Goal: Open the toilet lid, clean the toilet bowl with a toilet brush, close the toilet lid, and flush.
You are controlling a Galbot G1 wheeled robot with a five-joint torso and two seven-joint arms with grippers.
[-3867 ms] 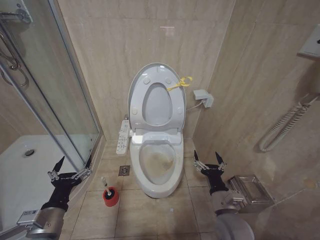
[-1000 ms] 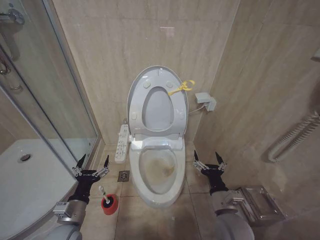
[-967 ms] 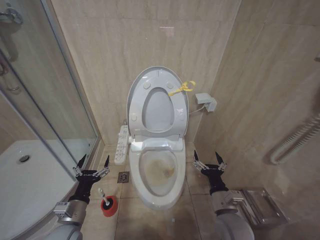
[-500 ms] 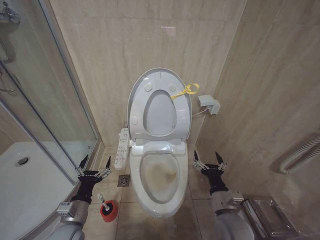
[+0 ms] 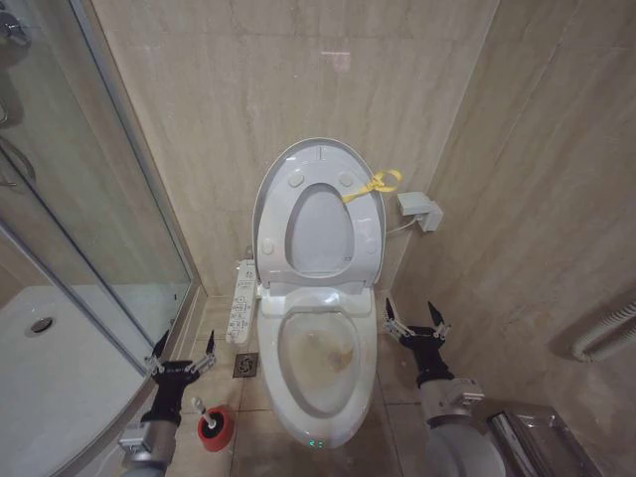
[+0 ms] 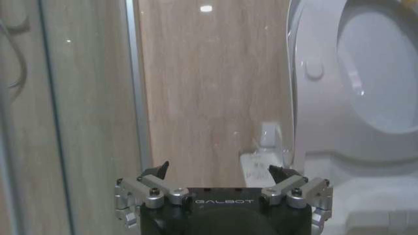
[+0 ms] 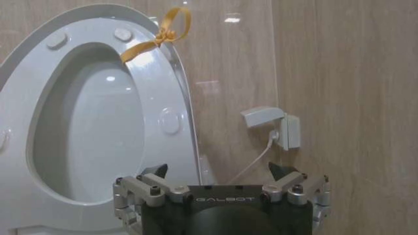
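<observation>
Next, my left gripper picks up the toilet brush by its white handle (image 5: 202,410). The red holder closes around the brush head, leaving only the handle free.
The toilet lid (image 5: 320,231) stands raised against the wall, with the ring seat up in front of it and a yellow ribbon (image 5: 370,184) at its edge. Below it the toilet bowl (image 5: 320,360) lies open, stained brown inside. The toilet brush (image 5: 200,405) stands in its red holder (image 5: 213,424) on the floor, left of the bowl. My left gripper (image 5: 181,348) is open just above and left of the brush, touching nothing; the left wrist view shows this gripper (image 6: 218,169) facing the wall beside the lid (image 6: 385,88). My right gripper (image 5: 415,318) is open to the right of the bowl; its wrist view shows it (image 7: 218,168) facing the wall right of the lid (image 7: 91,137).
A button panel (image 5: 238,303) hangs on the bowl's left side, with a floor drain (image 5: 244,366) beneath it. The glass shower door (image 5: 89,199) and white tray (image 5: 50,368) stand close on the left. On the right are a wall socket (image 5: 419,211) and a metal box (image 5: 542,437).
The whole head picture has shifted, with the toilet now nearer and more central. My left gripper sits lower in the picture, closer to the brush holder. Both grippers stay open.
</observation>
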